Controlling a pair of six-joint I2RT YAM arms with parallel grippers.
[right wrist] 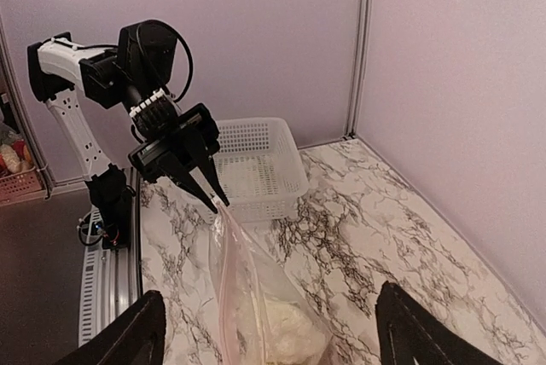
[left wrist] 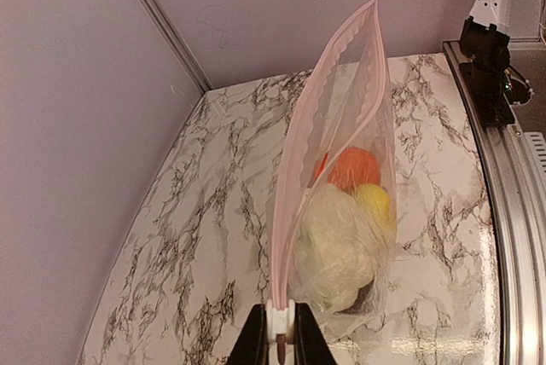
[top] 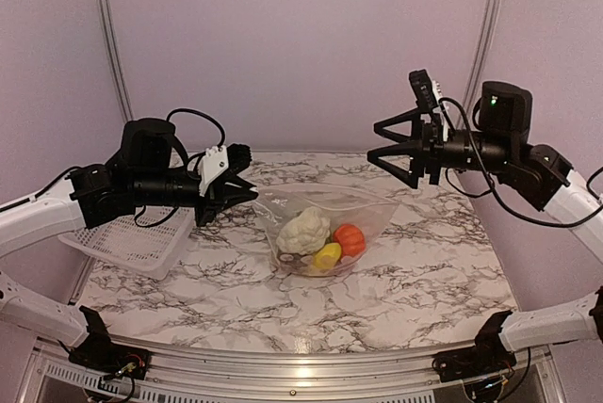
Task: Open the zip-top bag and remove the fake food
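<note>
The bag [top: 377, 213] needs to stay open so that fake food can be taken out. My right gripper will next pinch just the far side of the pink zip strip [top: 334, 187].
The clear zip-top bag [top: 377, 213] stands on the marble table, its pink zip strip [left wrist: 294, 169] on top. The two sides of the strip seem to part toward the far end. Inside lie the fake food pieces: a white cauliflower [top: 303, 231], an orange piece [top: 350, 238] and a yellow piece [top: 328, 255]. A dark piece [left wrist: 363, 297] shows under them. My left gripper [top: 252, 194] is shut on the white zip slider [left wrist: 281, 318] at the bag's left corner. My right gripper [top: 372, 139] is open and empty, in the air above and to the right of the bag.
A white mesh basket [top: 132, 238] stands at the table's left edge, behind my left arm; it also shows in the right wrist view [right wrist: 256, 160]. Walls close the back and sides. A metal rail [top: 301, 361] runs along the near edge.
</note>
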